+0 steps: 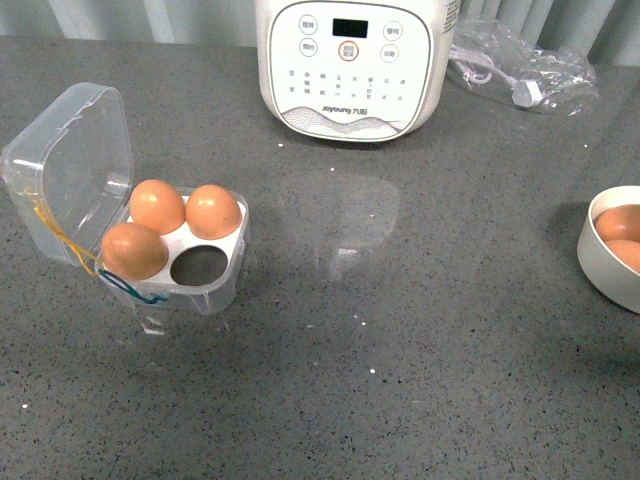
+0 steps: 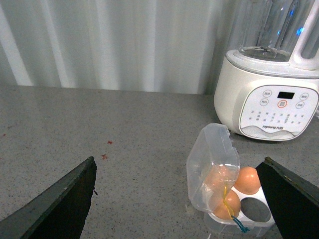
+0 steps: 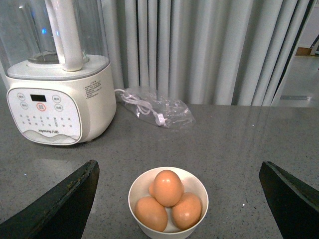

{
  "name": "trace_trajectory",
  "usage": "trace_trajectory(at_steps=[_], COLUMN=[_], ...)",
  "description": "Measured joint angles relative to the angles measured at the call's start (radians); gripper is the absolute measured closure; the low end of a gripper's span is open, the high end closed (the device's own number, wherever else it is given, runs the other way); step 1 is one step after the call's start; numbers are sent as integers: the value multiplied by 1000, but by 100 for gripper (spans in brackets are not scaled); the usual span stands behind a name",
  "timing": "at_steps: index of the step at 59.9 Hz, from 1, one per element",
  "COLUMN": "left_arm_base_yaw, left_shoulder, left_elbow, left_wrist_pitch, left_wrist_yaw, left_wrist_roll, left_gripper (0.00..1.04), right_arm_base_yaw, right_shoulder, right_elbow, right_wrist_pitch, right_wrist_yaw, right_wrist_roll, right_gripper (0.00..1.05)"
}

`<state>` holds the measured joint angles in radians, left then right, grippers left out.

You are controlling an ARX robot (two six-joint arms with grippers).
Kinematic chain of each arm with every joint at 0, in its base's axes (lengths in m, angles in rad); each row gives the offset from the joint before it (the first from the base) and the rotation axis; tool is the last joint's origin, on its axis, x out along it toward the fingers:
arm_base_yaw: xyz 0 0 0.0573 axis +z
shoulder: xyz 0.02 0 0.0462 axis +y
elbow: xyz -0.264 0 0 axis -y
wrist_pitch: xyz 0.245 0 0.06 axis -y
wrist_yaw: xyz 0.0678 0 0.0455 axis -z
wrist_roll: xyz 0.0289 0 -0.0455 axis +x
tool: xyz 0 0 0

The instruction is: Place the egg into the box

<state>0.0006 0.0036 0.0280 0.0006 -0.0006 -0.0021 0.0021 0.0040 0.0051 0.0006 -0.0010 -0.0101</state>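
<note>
My right gripper will next grip the top egg in the bowl [image 3: 168, 187] by its rounded shell, to fill the empty hole in the box.
The box [image 1: 216, 291] stands at the table's left with its clear lid [image 1: 70, 152] swung open. Three brown eggs fill its holes and the front right hole [image 1: 203, 265] is empty. A white bowl [image 1: 598, 262] at the right edge holds more brown eggs; the top egg [image 3: 167, 187] rests on two others. My right gripper [image 3: 178, 163] is open above the bowl, touching nothing. In the left wrist view my left gripper [image 2: 179, 159] is open, with the box [image 2: 212, 154] low between its fingers. Neither gripper shows in the front view.
A big white cooker [image 1: 355, 60] with buttons stands at the back centre. A clear plastic bag [image 1: 515, 65] with a white cable lies at the back right. Grey speckled tabletop [image 1: 400, 330] stretches between box and bowl. Pleated curtains hang behind the table.
</note>
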Motion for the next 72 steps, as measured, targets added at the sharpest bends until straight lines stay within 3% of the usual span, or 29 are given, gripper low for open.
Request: trace_trajectory(at_steps=[58,60,65,72], left_arm_base_yaw=[0,0,0,0], left_shoulder=[0,0,0,0], left_elbow=[0,0,0,0], left_wrist_pitch=[0,0,0,0], left_wrist_yaw=[0,0,-2,0], left_wrist_roll=[0,0,0,0], left_gripper=[7,7,7,7], right_arm_base_yaw=[0,5,56,10], right_shoulder=[0,6,150,366], right_elbow=[0,2,65,87], right_wrist_pitch=[0,-10,-119,-32], right_wrist_yaw=[0,22,236,210], right_wrist_roll=[0,-5,-28,-14], right_gripper=[7,7,7,7])
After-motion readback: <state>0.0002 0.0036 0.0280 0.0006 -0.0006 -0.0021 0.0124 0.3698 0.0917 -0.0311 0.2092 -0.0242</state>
